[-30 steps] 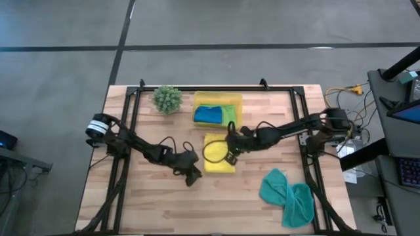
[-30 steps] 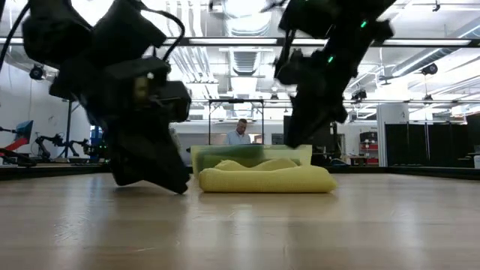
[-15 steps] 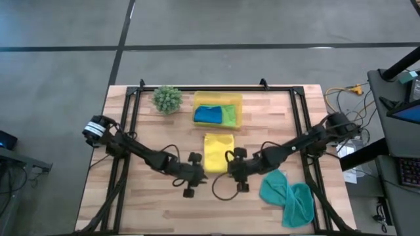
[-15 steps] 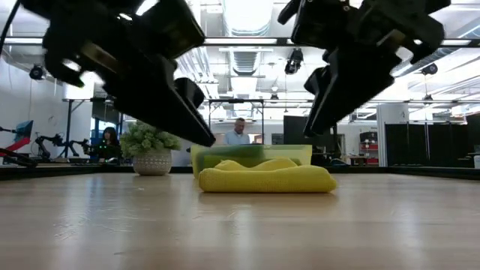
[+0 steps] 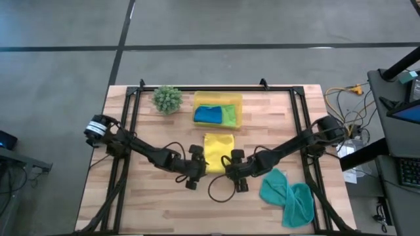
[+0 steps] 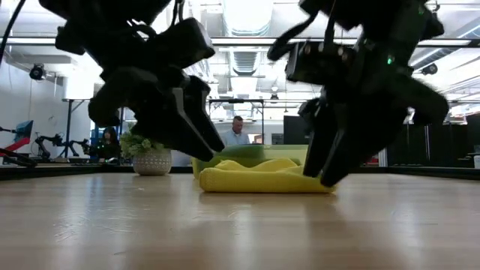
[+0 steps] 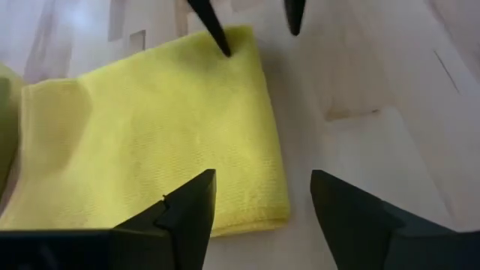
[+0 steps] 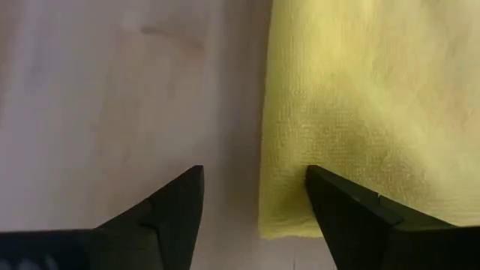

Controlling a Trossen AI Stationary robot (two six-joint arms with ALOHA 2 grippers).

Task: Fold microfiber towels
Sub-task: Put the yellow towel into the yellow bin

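My right gripper should grab the yellow towel by its folded corner (image 5: 226, 169) to lay the folded towel in the yellow tray (image 5: 218, 98).
A folded yellow towel (image 5: 218, 151) lies flat on the table's middle. My left gripper (image 7: 262, 217) stands open at its near left corner (image 7: 279, 214), one finger over the cloth and one over bare wood. My right gripper (image 8: 255, 217) stands open at the near right corner (image 8: 271, 225) in the same way. In the low view the left gripper (image 6: 208, 142) hangs above the table and the right gripper (image 6: 328, 171) reaches down beside the towel's end. A blue towel (image 5: 208, 114) and a lime green towel (image 5: 230, 115) lie in the yellow tray (image 5: 218, 98). A teal towel (image 5: 287, 195) lies crumpled near right.
A small spiky green plant (image 5: 167, 98) in a pot stands at the far left. The tray sits just beyond the yellow towel. A black frame (image 5: 134, 98) runs round the table's far and side edges. Bare wood lies near left (image 5: 151, 203).
My right gripper has come from above the yellow towel's middle toward the table's near edge and down to the towel's near right corner, rolling as it went. My left gripper has risen off the table, rolled, and moved toward the towel's near left corner. The towel has stayed put.
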